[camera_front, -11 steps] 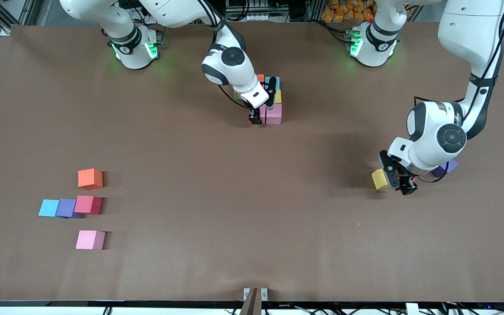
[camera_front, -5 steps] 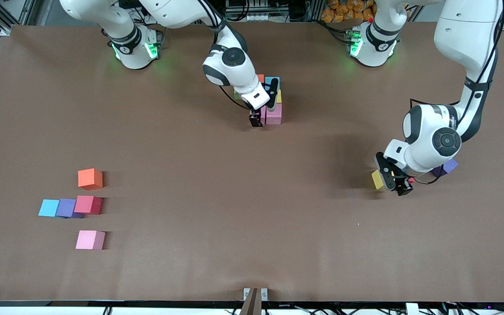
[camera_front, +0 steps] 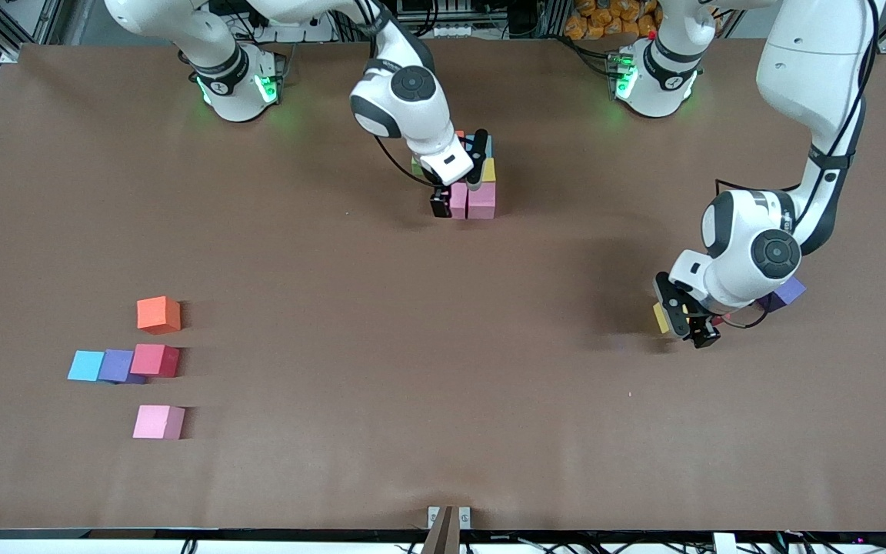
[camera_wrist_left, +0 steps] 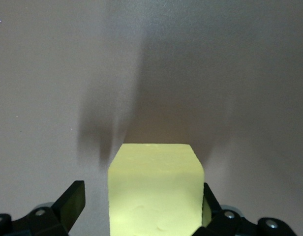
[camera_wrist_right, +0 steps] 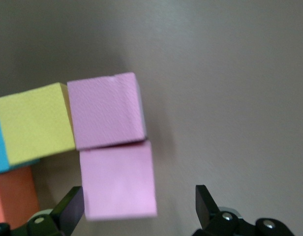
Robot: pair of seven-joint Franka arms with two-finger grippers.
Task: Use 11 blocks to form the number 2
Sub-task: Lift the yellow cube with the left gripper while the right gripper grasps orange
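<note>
The yellow block (camera_wrist_left: pixel 156 187) would be caught, so my left gripper will close now. My fingers are on both sides of it in the left wrist view, lower than the block's top (camera_wrist_left: pixel 156 204).
The partly built number 2 (camera_front: pixel 474 181) lies near the robots' bases: orange, blue, yellow (camera_front: pixel 490 170), green and two pink blocks (camera_front: pixel 481 201). My right gripper (camera_front: pixel 458 183) is over it, open. In the right wrist view (camera_wrist_right: pixel 137 201) a pink block (camera_wrist_right: pixel 117 179) sits between the jaws, close to one finger, apart from the other. My left gripper (camera_front: pixel 685 319) is open, low around a loose yellow block (camera_front: pixel 660 317) at the left arm's end. In the left wrist view (camera_wrist_left: pixel 141 199) the yellow block (camera_wrist_left: pixel 156 187) touches one finger, with a gap to the other.
Loose blocks lie at the right arm's end: orange (camera_front: pixel 158 315), blue (camera_front: pixel 86 365), purple (camera_front: pixel 114 365), red (camera_front: pixel 155 360) and pink (camera_front: pixel 158 422). A purple block (camera_front: pixel 787 292) and a bit of a red one (camera_front: pixel 722 316) show beside the left arm's wrist.
My left gripper has come down and slid over the yellow block, covering more of it. My right gripper has risen above the pink blocks.
</note>
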